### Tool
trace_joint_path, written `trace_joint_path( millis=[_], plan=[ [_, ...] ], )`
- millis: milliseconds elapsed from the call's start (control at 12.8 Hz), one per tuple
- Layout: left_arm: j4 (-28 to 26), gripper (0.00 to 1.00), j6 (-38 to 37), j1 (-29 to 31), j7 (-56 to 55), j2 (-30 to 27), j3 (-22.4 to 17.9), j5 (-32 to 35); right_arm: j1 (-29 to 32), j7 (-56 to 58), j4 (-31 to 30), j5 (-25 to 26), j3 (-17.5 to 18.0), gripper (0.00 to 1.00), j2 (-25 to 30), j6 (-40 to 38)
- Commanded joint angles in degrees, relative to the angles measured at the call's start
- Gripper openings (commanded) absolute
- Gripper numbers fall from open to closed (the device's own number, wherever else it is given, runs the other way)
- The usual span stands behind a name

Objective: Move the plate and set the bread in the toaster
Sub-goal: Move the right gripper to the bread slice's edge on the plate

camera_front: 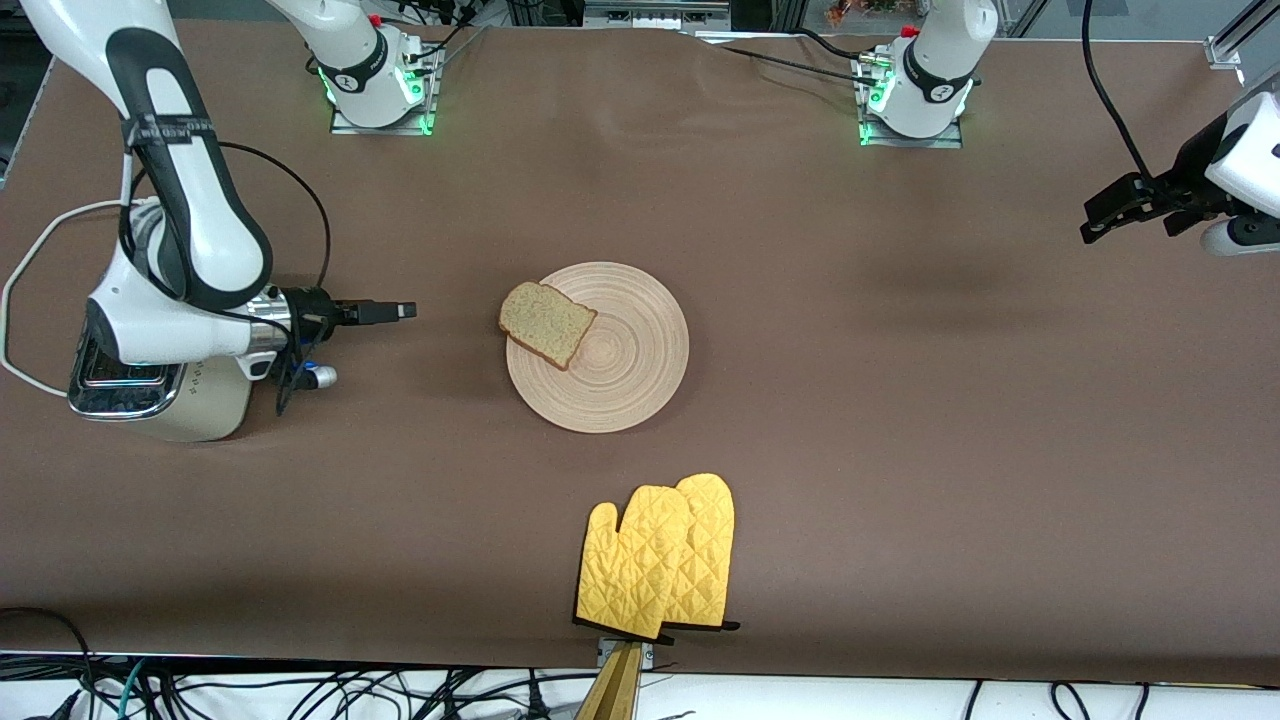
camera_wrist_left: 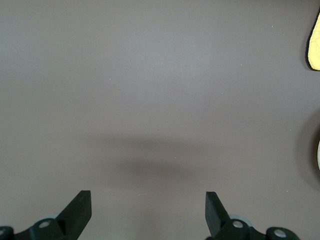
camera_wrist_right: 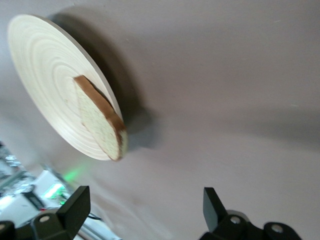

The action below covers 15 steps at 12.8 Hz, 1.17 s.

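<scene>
My right gripper is to grab the bread (camera_front: 546, 323) next, by its overhanging crust edge, and put it in the toaster (camera_front: 190, 405).
The light-wood plate (camera_front: 620, 360) lies mid-table. The bread (camera_front: 546, 323) rests on the plate's rim toward the right arm's end and overhangs it slightly. The cream toaster (camera_front: 190, 405) stands at the right arm's end, partly hidden under that arm. My right gripper (camera_front: 405, 311) is open and empty, held level over the table between toaster and plate, pointing at the bread. Its wrist view shows the plate (camera_wrist_right: 45, 65) and bread (camera_wrist_right: 97, 120) ahead of the open gripper (camera_wrist_right: 145, 197). My left gripper (camera_front: 1095, 222) waits open over the left arm's end, above bare table (camera_wrist_left: 148, 200).
A pair of yellow oven mitts (camera_front: 660, 560) lies near the table edge closest to the front camera; a corner of them shows in the left wrist view (camera_wrist_left: 315, 45). The toaster's white cord (camera_front: 20, 280) loops beside it. The table is covered by a brown cloth (camera_front: 900, 420).
</scene>
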State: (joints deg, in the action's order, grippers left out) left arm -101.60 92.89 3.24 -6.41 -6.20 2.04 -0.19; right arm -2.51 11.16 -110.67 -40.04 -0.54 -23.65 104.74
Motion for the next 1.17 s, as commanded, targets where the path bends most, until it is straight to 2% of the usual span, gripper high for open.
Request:
trace_joint_path(
  millis=[0, 78, 234, 545, 701, 1090],
  plan=[
    [1.93, 1.00, -1.66, 0.45, -0.62, 0.75, 0.33, -1.13, -0.56, 5.07, -3.75, -7.23, 0.71, 0.98, 0.09, 4.57],
    [1.93, 1.00, -1.74, 0.45, -0.62, 0.75, 0.33, -1.13, -1.61, 6.23, -4.98, -8.38, 1.23, 0.90, 0.09, 6.85],
    [1.93, 1.00, -1.75, 0.45, -0.62, 0.75, 0.33, -1.13, -3.55, 6.42, -7.09, -11.37, 1.76, 0.90, 0.00, 10.55],
    [1.93, 1.00, -1.75, 0.54, -0.62, 0.75, 0.33, -1.13, -4.00, 11.06, -12.90, -14.10, 5.19, 0.77, -0.78, 16.01],
    [1.93, 1.00, -1.75, 0.45, -0.62, 0.75, 0.33, -1.13, -3.91, 13.35, -13.17, -15.50, 7.04, 0.67, -2.27, 17.16],
    [2.02, 1.00, -1.75, 0.45, -0.62, 0.75, 0.42, -1.13, -3.91, 14.15, -12.65, -21.13, 7.48, 0.61, -3.34, 16.99]
  ],
)
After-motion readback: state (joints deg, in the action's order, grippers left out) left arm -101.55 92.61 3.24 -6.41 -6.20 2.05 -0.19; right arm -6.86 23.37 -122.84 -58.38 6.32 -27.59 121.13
